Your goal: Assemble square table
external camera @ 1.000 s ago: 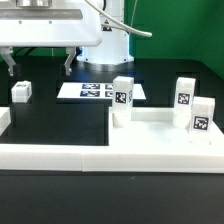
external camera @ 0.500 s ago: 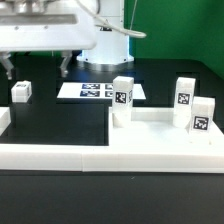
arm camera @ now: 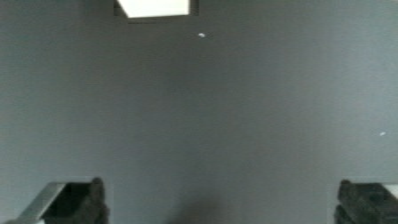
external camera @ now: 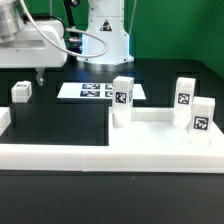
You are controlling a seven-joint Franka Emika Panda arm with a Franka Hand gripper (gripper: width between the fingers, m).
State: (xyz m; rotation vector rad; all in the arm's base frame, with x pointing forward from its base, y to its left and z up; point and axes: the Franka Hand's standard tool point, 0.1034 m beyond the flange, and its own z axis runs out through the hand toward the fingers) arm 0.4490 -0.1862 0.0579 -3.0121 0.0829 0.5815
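Observation:
My gripper grabs the loose leg by its square body [external camera: 21,92] next, to fit the last leg onto the white slab [external camera: 160,133].
The square table's white slab [external camera: 160,133] lies flat at the exterior view's right, against the front wall. Three white tagged legs [external camera: 122,101] [external camera: 185,100] [external camera: 203,117] stand upright on it. A fourth small white leg [external camera: 21,92] sits alone on the black table at the left. My gripper [arm camera: 217,205] hangs open and empty over the table near that leg. Only one pale grey finger [external camera: 40,72] shows in the exterior view, under the white hand. In the wrist view the loose leg [arm camera: 155,6] lies at the picture's edge, well beyond the fingers [arm camera: 71,203].
The marker board [external camera: 90,90] lies flat at the back centre. A low white border wall [external camera: 60,158] runs along the front, with a short stub [external camera: 3,120] at the left. The robot's white base [external camera: 105,40] stands behind.
The hand has swung toward the exterior view's left and tilted, so one finger has left the picture. The jaws stayed wide. No part has moved.

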